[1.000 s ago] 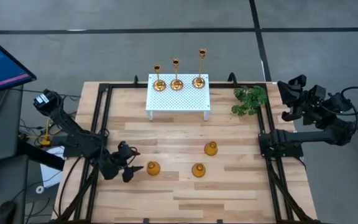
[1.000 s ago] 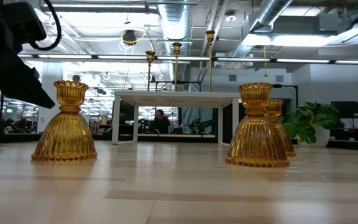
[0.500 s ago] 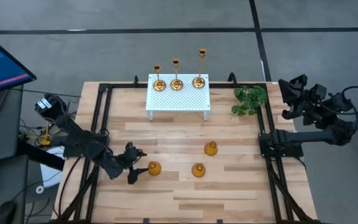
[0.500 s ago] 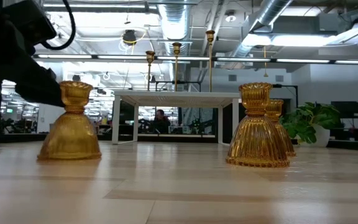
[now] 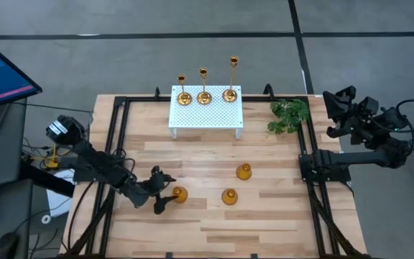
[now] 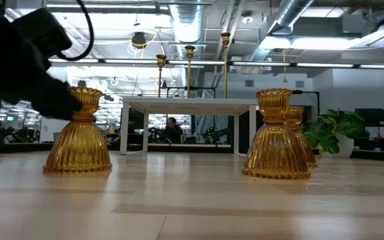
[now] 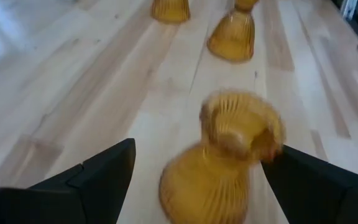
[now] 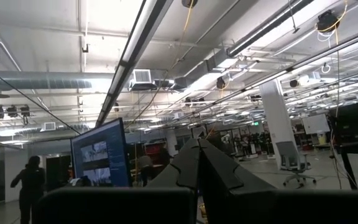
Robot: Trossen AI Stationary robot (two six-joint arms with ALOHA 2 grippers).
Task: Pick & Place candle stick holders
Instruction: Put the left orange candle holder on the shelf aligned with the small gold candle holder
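My left gripper should next grab the amber holder by its narrow neck (image 5: 180,193) (image 7: 221,153), and then set it upright on the white perforated stand.
Three short bulbous amber holders stand on their bases on the wooden table: one at the left (image 5: 180,194), one in the middle (image 5: 229,196) and one farther back (image 5: 244,171). Three slim gold sticks (image 5: 204,92) stand on the white perforated stand (image 5: 207,114). My left gripper (image 5: 165,192) is open and low over the table. Its fingers stand on either side of the left holder's upper part (image 7: 229,134). My right gripper (image 5: 338,104) is raised beyond the table's right edge, shut and empty. My left gripper comes slanting down from the table's left side at the left holder. One finger (image 7: 303,177) touches the flared cup rim (image 7: 272,140); the other finger (image 7: 107,168) stands clear of it. The holder stands on its base (image 6: 79,163) on the table.
A green plant (image 5: 290,115) stands at the back right. Black rails (image 5: 117,137) run along the table's left and right sides. The other two bulbous holders show ahead of the left gripper (image 7: 232,40). Bare wood lies toward the near edge.
My left gripper has gone toward the table's right edge, staying open, until its fingers stand on either side of the left holder. The holder has slid a little along the table toward the right and stays upright.
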